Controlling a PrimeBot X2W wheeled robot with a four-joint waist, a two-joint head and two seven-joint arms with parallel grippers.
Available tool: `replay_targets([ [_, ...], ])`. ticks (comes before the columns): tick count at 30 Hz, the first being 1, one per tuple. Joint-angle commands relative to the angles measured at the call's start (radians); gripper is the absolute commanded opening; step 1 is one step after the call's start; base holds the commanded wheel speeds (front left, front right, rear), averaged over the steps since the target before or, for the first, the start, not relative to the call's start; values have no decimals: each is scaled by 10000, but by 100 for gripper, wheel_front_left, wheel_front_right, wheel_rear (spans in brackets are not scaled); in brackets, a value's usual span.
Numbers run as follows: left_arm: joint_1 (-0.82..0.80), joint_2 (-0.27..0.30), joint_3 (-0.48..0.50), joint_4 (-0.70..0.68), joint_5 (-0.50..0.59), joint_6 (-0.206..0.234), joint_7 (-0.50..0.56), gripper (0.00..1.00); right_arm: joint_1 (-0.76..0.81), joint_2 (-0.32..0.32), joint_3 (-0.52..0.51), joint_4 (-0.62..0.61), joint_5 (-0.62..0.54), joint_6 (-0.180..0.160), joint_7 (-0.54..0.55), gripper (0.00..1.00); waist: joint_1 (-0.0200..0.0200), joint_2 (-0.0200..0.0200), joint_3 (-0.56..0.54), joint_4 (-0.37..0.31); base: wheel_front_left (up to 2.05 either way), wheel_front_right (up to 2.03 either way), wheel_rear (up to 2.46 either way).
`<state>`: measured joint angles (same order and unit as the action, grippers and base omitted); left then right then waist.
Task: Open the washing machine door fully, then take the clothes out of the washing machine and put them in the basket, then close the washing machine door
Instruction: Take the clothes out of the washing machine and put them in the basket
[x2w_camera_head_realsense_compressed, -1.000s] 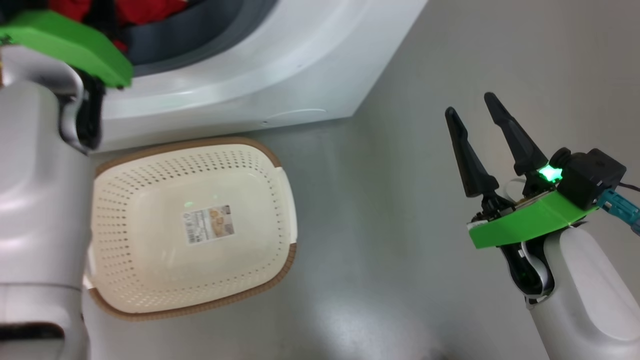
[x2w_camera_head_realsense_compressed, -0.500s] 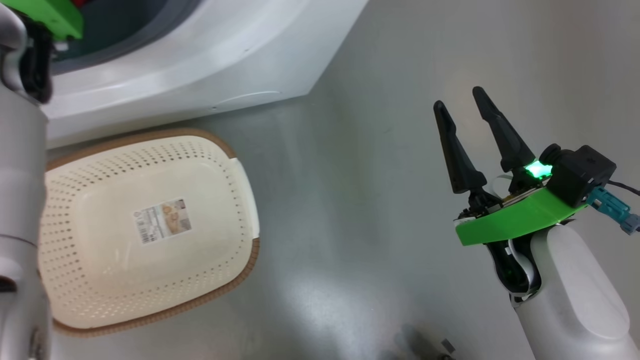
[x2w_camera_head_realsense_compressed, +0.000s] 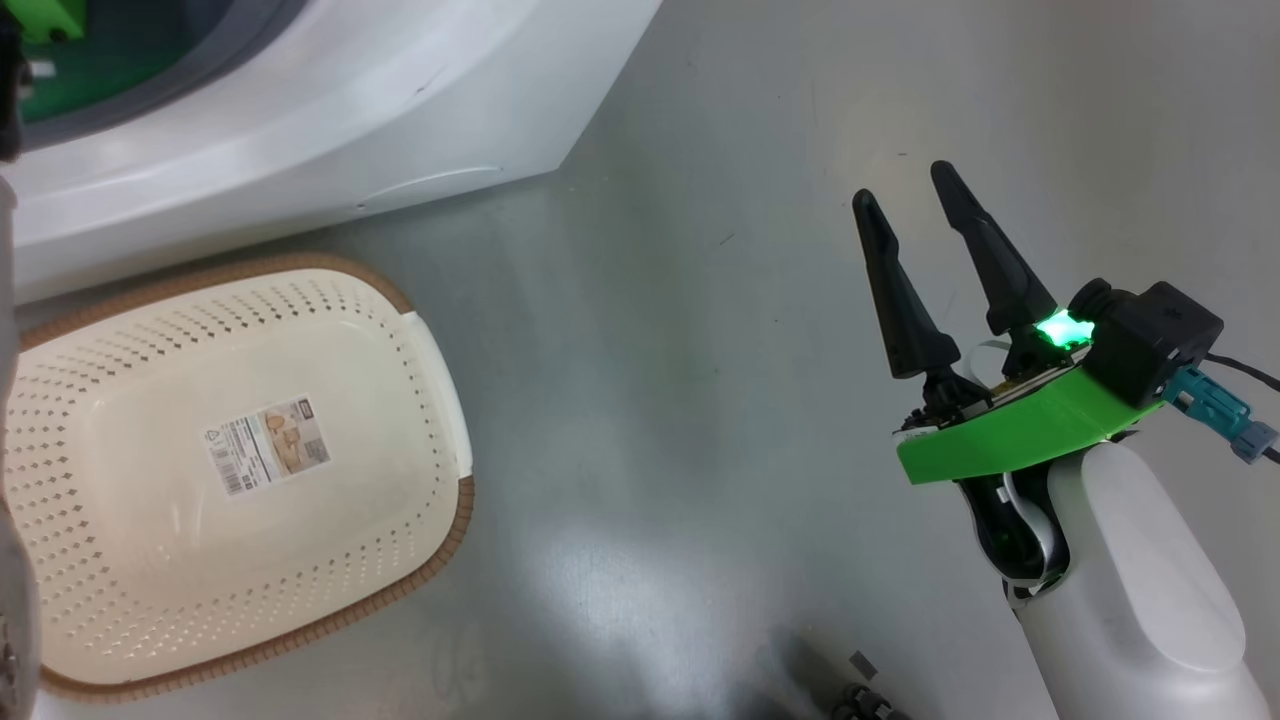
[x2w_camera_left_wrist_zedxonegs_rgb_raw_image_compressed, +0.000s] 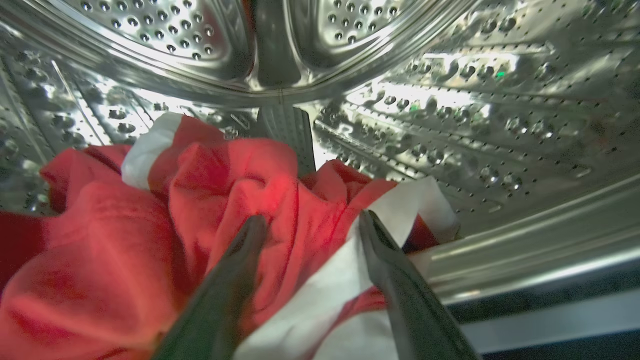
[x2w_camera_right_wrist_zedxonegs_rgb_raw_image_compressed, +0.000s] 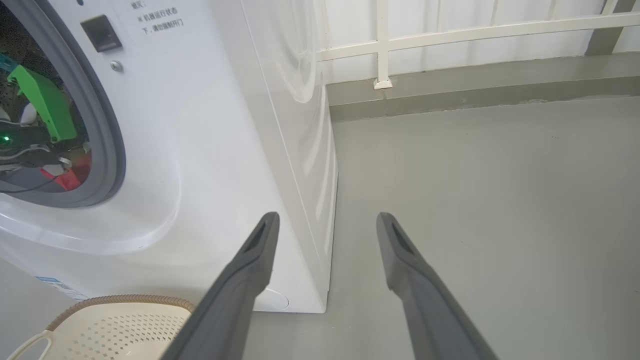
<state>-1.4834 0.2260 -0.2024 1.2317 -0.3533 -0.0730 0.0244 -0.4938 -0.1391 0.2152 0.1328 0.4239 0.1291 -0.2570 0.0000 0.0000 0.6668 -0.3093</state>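
Note:
To take out the clothes (x2w_camera_left_wrist_zedxonegs_rgb_raw_image_compressed: 150, 210), my left gripper next needs to grab the raised fold along the white trim (x2w_camera_left_wrist_zedxonegs_rgb_raw_image_compressed: 324, 237), since the rest lies slack in the drum.
Inside the steel drum (x2w_camera_left_wrist_zedxonegs_rgb_raw_image_compressed: 450, 100) of the washing machine (x2w_camera_head_realsense_compressed: 330, 110) lie the red clothes (x2w_camera_left_wrist_zedxonegs_rgb_raw_image_compressed: 150, 210) with white trim. My left gripper (x2w_camera_left_wrist_zedxonegs_rgb_raw_image_compressed: 310, 222) is open in the drum, its fingertips spread over a red and white fold. The cream basket (x2w_camera_head_realsense_compressed: 230, 470) sits on the floor before the machine, with just its paper label (x2w_camera_head_realsense_compressed: 268, 445) inside. My right gripper (x2w_camera_head_realsense_compressed: 908, 180) hangs open over bare floor to the basket's right, holding nothing. In the right wrist view the machine (x2w_camera_right_wrist_zedxonegs_rgb_raw_image_compressed: 210, 140) stands at left, and my right gripper (x2w_camera_right_wrist_zedxonegs_rgb_raw_image_compressed: 325, 216) points past its corner. The door is out of view.
A white railing (x2w_camera_right_wrist_zedxonegs_rgb_raw_image_compressed: 450, 35) and a low grey kerb run along the far wall. The grey floor (x2w_camera_head_realsense_compressed: 700, 350) stretches wide to the right of the machine. A small dark object (x2w_camera_head_realsense_compressed: 860, 700) lies at the bottom edge of the head view.
The head camera has swung right, so the basket and machine slid left in the picture. The red clothes and most of my left arm have slipped out of the head view.

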Motion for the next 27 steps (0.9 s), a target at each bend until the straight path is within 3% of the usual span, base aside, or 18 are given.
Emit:
replay_targets([
  [1,-165,365,-44,-94,48,67,163,100,161,25,165,-227,35,16,-48,100,0,0,-5,-5,0,0,0],
  [9,-72,174,-262,267,-95,-254,1011,100,152,32,145,-182,1,16,-48,100,0,0,-90,70,0,0,0],
  [10,-47,162,-275,291,-121,-278,1077,96,145,29,154,-173,2,16,-48,100,0,0,-104,78,0,0,0],
  [11,-28,156,-291,309,-139,-297,1116,74,141,24,163,-163,4,16,-48,100,0,0,-117,88,0,0,0],
  [13,2,143,-316,331,-171,-322,1104,11,131,18,183,-141,7,16,-48,100,0,0,-147,103,0,0,0],
  [14,23,133,-335,341,-179,-331,1087,0,126,13,190,-131,9,16,-48,100,0,0,-165,112,0,0,0],
  [27,476,-68,-499,199,-371,-478,-481,0,228,-125,207,-8,-19,16,-48,100,0,0,-884,278,0,0,0],
])
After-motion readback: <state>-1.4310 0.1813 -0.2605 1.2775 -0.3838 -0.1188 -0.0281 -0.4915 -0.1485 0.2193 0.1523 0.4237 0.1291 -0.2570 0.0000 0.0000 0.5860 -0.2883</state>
